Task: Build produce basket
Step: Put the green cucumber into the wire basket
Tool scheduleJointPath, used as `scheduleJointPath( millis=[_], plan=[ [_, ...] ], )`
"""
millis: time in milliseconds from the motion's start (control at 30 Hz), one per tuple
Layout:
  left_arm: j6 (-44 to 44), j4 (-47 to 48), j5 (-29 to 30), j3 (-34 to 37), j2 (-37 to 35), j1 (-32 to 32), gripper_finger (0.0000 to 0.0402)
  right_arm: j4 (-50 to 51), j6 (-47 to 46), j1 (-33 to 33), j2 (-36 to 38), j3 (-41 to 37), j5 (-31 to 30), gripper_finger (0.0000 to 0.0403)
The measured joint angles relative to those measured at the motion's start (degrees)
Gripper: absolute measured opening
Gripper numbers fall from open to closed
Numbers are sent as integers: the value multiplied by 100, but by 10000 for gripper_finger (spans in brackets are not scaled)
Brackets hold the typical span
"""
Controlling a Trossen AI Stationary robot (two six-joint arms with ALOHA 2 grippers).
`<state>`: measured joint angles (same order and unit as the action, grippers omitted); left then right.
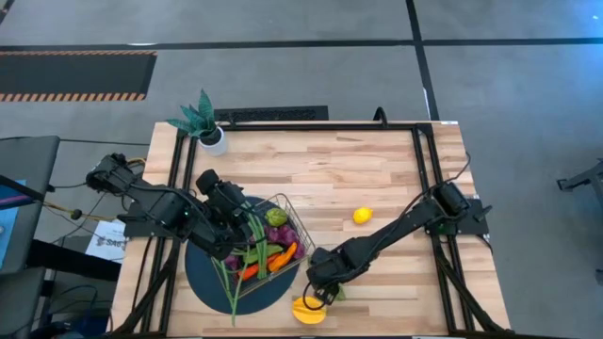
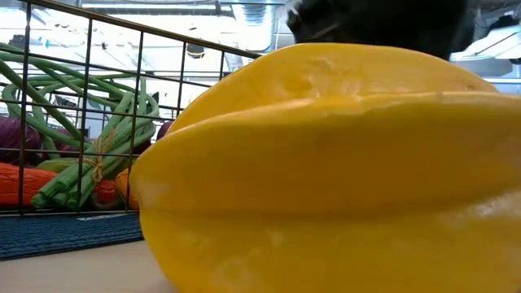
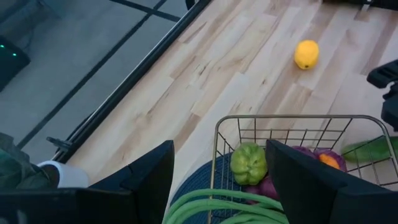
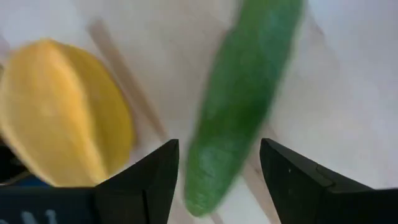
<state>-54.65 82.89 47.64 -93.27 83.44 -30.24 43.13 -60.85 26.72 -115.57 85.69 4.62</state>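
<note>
I need to add the cucumber to the wire basket, so my right gripper should next grab the green cucumber around its middle.
The wire basket stands on a dark round mat. It holds long green beans, a green pepper, purple vegetables and red and orange pieces. My left gripper hovers open over the basket's far left corner. My right gripper is open and low near the table's near edge. Its fingers stand on either side of the green cucumber without touching it. The yellow-orange fruit lies on the table beside it. A lemon lies on the table farther back.
A potted green plant stands at the table's far left. Black frame rails run along the left and right sides of the wooden top. Bare wood stretches across the far and right parts around the lemon. The yellow-orange fruit fills most of the low view.
</note>
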Motion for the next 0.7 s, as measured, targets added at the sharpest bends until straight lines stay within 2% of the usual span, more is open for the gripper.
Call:
scheduleJointPath(
  millis=[300,500,700],
  plan=[
    [55,17,-25,0,0,0,238,-287,116,-65,0,-9,-157,245],
    [57,17,-73,0,2,0,238,-431,41,-127,-359,-77,-183,245],
    [53,17,-133,2,4,0,238,-586,88,-142,-702,-37,205,245]
  ],
)
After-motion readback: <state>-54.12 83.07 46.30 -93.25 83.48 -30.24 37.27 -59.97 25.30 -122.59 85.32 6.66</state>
